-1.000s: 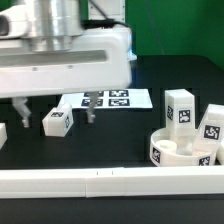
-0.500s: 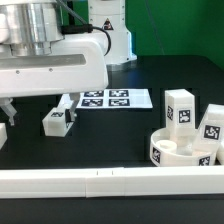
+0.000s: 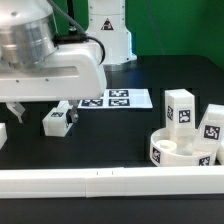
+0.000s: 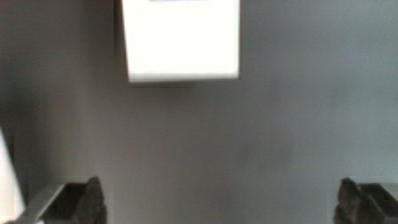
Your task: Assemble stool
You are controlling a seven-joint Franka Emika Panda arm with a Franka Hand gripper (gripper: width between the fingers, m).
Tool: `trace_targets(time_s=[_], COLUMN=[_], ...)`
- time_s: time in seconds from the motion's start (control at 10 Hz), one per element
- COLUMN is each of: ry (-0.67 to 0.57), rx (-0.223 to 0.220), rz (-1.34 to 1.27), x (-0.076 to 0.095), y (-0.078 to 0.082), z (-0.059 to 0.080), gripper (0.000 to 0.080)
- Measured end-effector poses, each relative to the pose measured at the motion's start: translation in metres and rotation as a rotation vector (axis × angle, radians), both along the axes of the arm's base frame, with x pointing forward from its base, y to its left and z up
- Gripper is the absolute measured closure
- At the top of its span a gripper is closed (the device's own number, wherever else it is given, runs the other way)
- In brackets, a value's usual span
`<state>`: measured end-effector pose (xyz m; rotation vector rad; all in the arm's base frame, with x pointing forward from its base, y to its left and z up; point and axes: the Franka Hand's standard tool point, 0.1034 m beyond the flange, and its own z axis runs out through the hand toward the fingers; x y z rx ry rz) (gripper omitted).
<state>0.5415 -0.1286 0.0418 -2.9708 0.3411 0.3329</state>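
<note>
My gripper's fingers are still short of the white block (image 4: pixel 182 40) in the wrist view, with bare table between them, so it should move about 4 cm back toward my base, over the block, and about 3 cm down before closing.
The stool's round white seat (image 3: pixel 178 153) lies at the exterior view's right. Two tagged white legs (image 3: pixel 180 108) (image 3: pixel 213 124) stand in it. Another leg (image 3: pixel 57 121) lies on the black table toward the left. My gripper (image 3: pixel 43 113) hangs open just above the table, both fingers (image 3: pixel 72 112) clear of that leg. In the wrist view a white block (image 4: pixel 182 40) lies ahead of the gripper (image 4: pixel 224 203), apart from both fingertips (image 4: pixel 80 200), with only bare table between them.
The marker board (image 3: pixel 110 99) lies flat behind the lying leg. A long white rail (image 3: pixel 110 181) runs along the front. Another white piece (image 3: pixel 2 133) shows at the exterior view's far left edge. A white robot base (image 3: pixel 108 30) stands at the back.
The gripper has moved toward the exterior view's left, staying open. The stool parts have not moved.
</note>
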Motion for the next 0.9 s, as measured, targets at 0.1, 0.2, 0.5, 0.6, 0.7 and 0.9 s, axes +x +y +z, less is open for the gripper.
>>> trace_targets(time_s=[0.1, 0.2, 0.5, 0.6, 0.7, 0.9], ry=[0.044, 0.111, 0.308, 0.383, 0.474, 0.601], rx=[0.024, 0.06, 0.116, 0.078, 0.06, 0.107], rz=[0.009, 0.016, -0.015, -0.047, -0.043, -0.024], x=[0.001, -0.002, -0.008, -0.013, -0.017, -0.021], y=[0.003, 0.008, 0.009, 0.005, 0.004, 0.003], z=[0.0, 0.0, -0.004, -0.005, -0.003, -0.005], gripper=[0.015, 0.015, 0.015, 0.015, 0.015, 0.015])
